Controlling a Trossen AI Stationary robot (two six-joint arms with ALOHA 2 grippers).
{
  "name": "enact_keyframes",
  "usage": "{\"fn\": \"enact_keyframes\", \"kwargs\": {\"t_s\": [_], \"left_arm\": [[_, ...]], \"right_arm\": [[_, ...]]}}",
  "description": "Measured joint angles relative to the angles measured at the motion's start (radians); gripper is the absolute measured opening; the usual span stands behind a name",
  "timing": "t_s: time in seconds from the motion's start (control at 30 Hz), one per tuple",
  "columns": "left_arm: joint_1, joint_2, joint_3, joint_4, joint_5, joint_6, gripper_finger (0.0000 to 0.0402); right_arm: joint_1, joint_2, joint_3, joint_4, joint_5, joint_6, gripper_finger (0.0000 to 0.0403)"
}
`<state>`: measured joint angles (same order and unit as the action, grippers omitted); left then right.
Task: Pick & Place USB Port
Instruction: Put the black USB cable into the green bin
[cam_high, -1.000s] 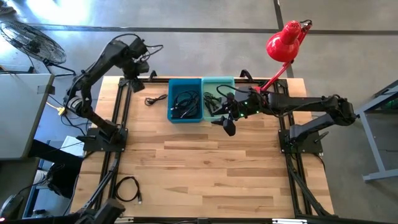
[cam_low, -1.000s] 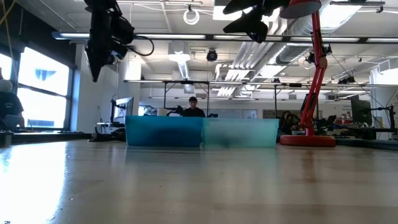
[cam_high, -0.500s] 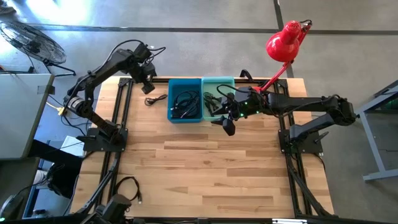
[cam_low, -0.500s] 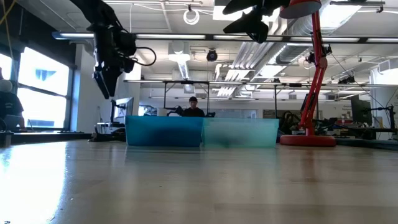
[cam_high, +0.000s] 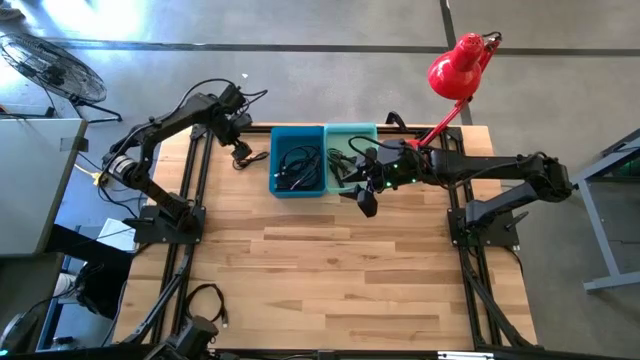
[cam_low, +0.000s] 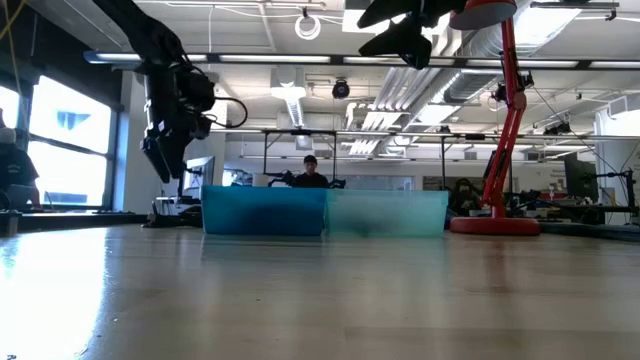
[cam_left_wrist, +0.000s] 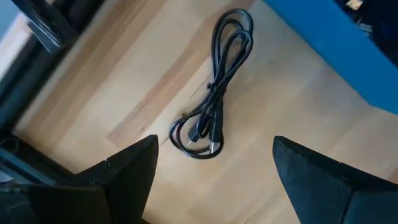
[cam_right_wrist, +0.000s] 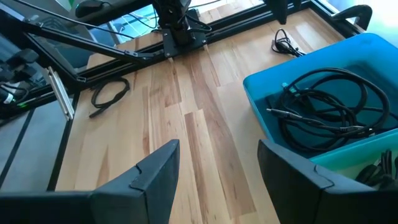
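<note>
I will next use my left gripper to grab the coiled USB cable by its bound plug end (cam_left_wrist: 212, 118), so that I can place it in a bin.
A coiled black USB cable (cam_left_wrist: 214, 93) lies flat on the wooden table, just left of the blue bin (cam_high: 297, 160). My left gripper (cam_left_wrist: 214, 171) hangs open above it, pointing down, with its fingers on either side of the coil's lower end and clear of it. In the high view this gripper (cam_high: 240, 150) partly covers the cable. My right gripper (cam_high: 365, 203) stays open in the air in front of the teal bin (cam_high: 350, 148), with nothing between its fingers (cam_right_wrist: 152, 177).
The blue bin (cam_right_wrist: 323, 124) holds several black cables. Another black cable (cam_high: 205, 300) lies near the table's front left corner. A red lamp (cam_high: 455, 70) stands at the back right. Black frame rails (cam_high: 190, 190) run along both table sides.
My left gripper has come down from high above the table's far left corner toward the coiled cable beside the blue bin, moving a little toward the near edge and rolling slightly. It has stayed open.
</note>
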<state>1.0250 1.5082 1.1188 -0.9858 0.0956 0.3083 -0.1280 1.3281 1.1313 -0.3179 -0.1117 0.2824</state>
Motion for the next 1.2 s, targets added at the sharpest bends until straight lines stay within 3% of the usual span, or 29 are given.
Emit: {"fn": "enact_keyframes", "kwargs": {"t_s": [0.4, 0.63, 0.93, 1.2], "left_arm": [[-0.092, 0.086, -0.065, 0.102, 0.025, -0.032, 0.0312], [-0.096, 0.168, -0.066, 0.108, -0.031, -0.052, 0.0312], [-0.096, 0.174, -0.066, 0.144, -0.11, -0.048, 0.0312], [-0.096, 0.185, -0.065, 0.192, -0.114, 0.0, 0.0312]], "right_arm": [[0.0, 0.0, 0.0, 0.0, 0.005, -0.021, 0.0209], [0.0, 0.0, 0.0, 0.0, -0.004, -0.019, 0.0209], [0.0, 0.0, 0.0, -0.008, -0.01, -0.003, 0.0209], [0.0, 0.0, 0.0, -0.008, -0.001, -0.002, 0.0209]]}}
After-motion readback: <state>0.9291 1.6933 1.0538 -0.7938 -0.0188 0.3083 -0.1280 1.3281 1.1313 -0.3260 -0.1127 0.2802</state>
